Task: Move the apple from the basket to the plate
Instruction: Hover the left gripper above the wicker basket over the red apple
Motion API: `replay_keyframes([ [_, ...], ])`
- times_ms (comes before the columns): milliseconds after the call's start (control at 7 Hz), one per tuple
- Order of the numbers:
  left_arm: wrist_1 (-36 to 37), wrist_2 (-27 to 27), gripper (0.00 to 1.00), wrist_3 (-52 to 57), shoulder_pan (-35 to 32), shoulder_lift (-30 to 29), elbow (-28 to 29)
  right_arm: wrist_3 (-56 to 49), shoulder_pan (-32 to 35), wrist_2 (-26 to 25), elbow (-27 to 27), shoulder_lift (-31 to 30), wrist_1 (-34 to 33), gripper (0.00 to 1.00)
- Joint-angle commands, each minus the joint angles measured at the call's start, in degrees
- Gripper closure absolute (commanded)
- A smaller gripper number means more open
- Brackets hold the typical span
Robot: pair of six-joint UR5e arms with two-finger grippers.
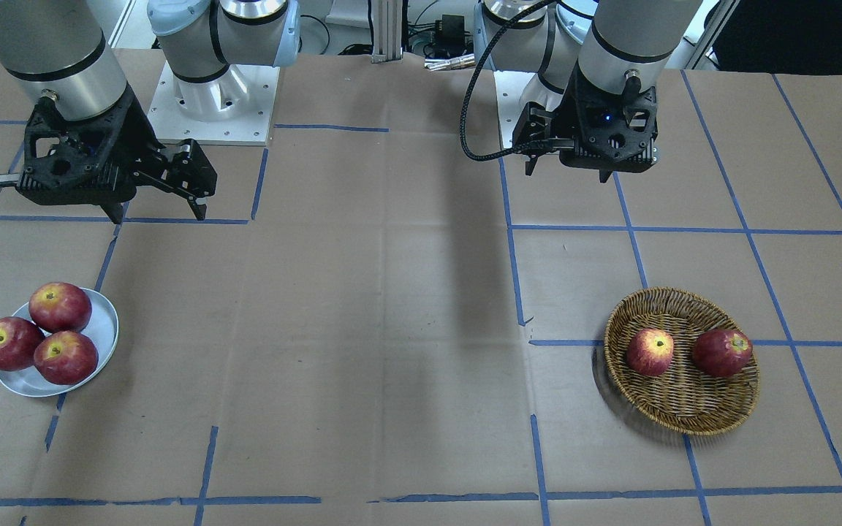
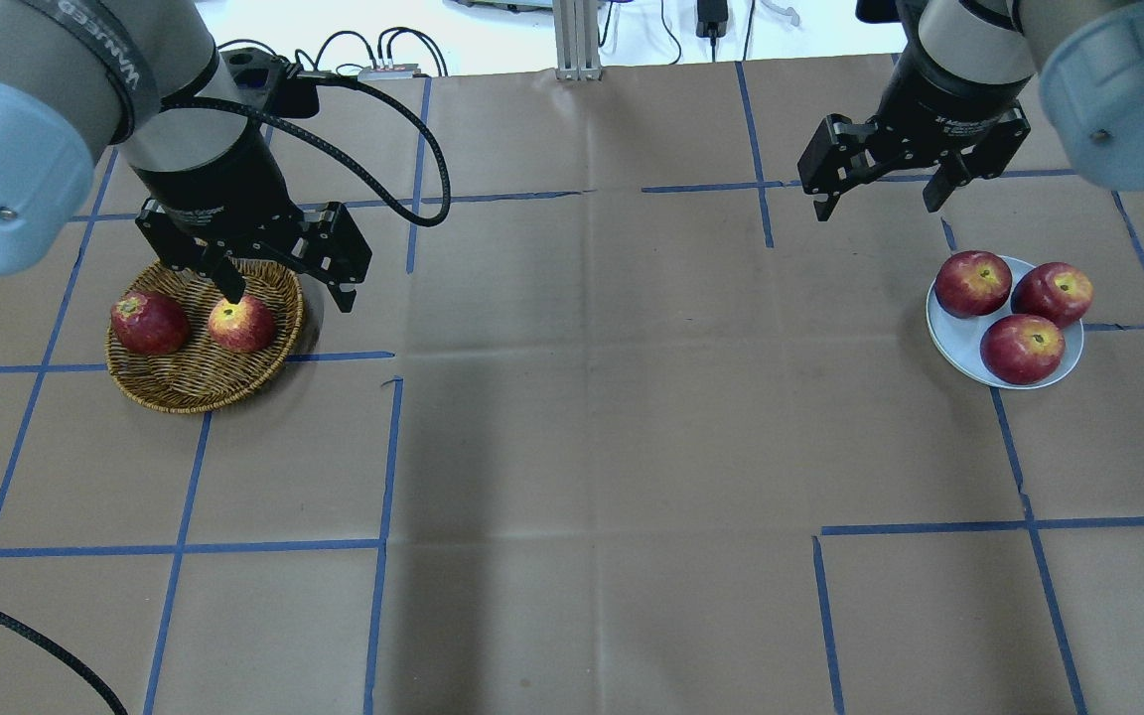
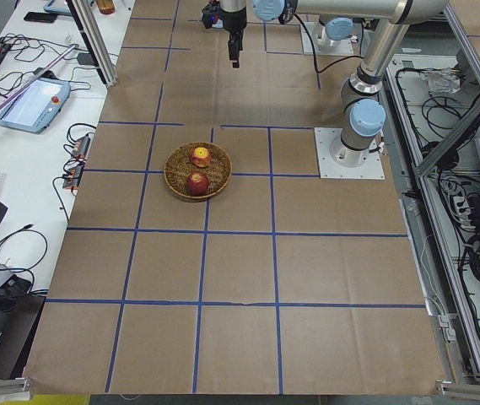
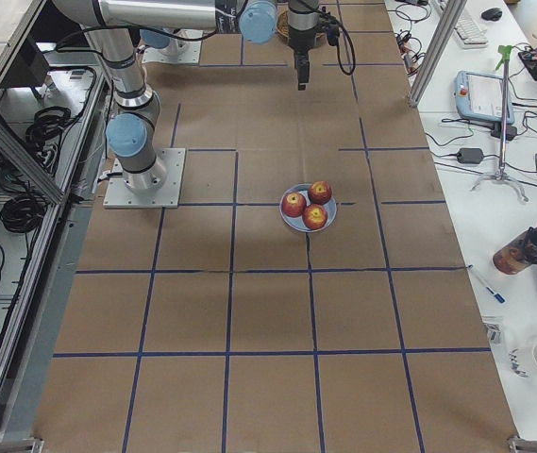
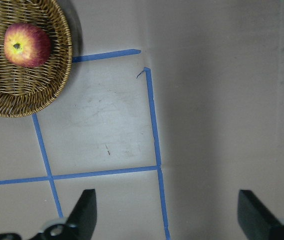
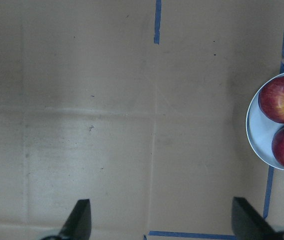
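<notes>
The streaked apple has to start its way toward the plate (image 1: 103, 329), so the left gripper will grab it next by its rounded sides.
The apple (image 2: 241, 325), light red with yellow streaks, lies in the brown wicker basket (image 2: 197, 382) beside a darker red apple (image 2: 148, 323). My left gripper (image 2: 289, 295) hangs open and empty high above the table, off to the left of the basket. Its wrist view shows the apple (image 5: 27, 45) and the basket (image 5: 32, 90) at the upper left, ahead of the open fingers (image 5: 84, 212). The pale plate (image 2: 951, 333) holds three red apples. My right gripper (image 2: 877, 204) is open and empty, up and left of the plate. The front view shows the apple (image 1: 650, 351), the basket (image 1: 684, 409) and the plate (image 1: 103, 329).
The table is brown paper with a blue tape grid. The three apples (image 2: 1021, 348) fill most of the plate, and one of them overhangs its rim (image 1: 8, 343). The plate's edge shows at the right of the right wrist view (image 6: 256, 135).
</notes>
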Motion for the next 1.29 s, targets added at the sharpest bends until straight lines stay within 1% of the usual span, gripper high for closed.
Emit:
replay_keyframes([
  [0,0.0,0.0,0.01,0.2,0.1,0.5,0.0,0.0,0.0,0.0,-0.1,0.0,0.0,0.0],
  [429,0.0,0.4,0.01,0.5,-0.1,2.0,0.4,0.0,0.0,0.0,0.0,0.0,0.0,0.0],
  [857,0.2,0.4,0.01,0.7,1.0,0.5,-0.2,0.0,0.0,0.0,0.0,0.0,0.0,0.0],
  [1000,0.5,0.2,0.01,1.3,2.4,-0.6,-0.7,0.0,0.0,0.0,0.0,0.0,0.0,0.0],
  [1143,5.3,0.0,0.01,7.8,5.7,-3.4,-2.7,0.0,0.0,0.1,-0.1,0.0,0.0,0.0],
])
